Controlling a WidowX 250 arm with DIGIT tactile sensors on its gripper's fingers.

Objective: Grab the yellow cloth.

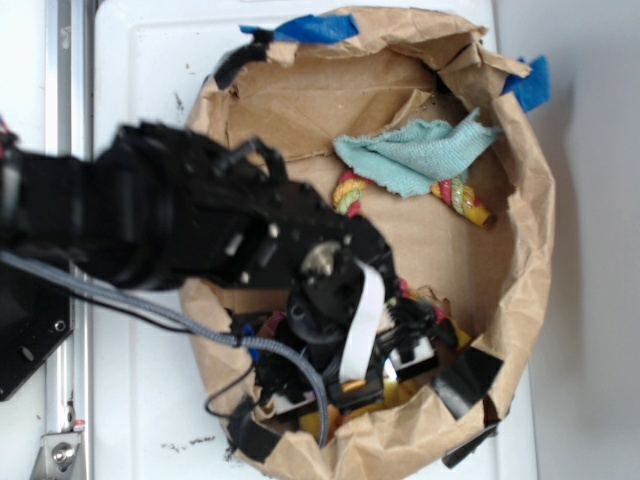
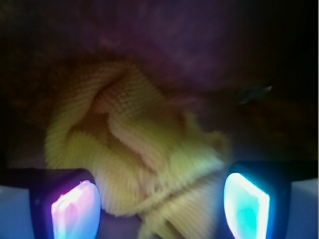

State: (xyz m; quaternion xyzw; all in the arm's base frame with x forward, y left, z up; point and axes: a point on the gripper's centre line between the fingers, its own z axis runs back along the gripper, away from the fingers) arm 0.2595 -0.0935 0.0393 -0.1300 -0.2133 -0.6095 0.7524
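Note:
Next, my gripper pinches the yellow cloth by the raised folds near its hemmed edge [image 2: 167, 191], as the cloth lies bunched and loose in the bag.
The yellow cloth [image 2: 144, 164] is a bunched woven rag that fills the wrist view. It lies between my gripper's two lit pads, the left one [image 2: 75, 209] and the right one [image 2: 246, 206]. My gripper [image 2: 159, 211] is open, with its jaws wide apart on either side of the cloth's near folds. In the exterior view the gripper [image 1: 365, 388] is down inside the brown paper bag [image 1: 525, 250] at its front. It covers most of the cloth [image 1: 408, 393], so only yellow bits show beneath it.
A light teal terry cloth [image 1: 415, 155] lies at the back of the bag. It rests over a red-yellow-green twisted rope [image 1: 465, 200]. The bag's crumpled walls surround the gripper closely. Blue tape [image 1: 315, 27] holds the bag's rim to the white surface [image 1: 150, 60].

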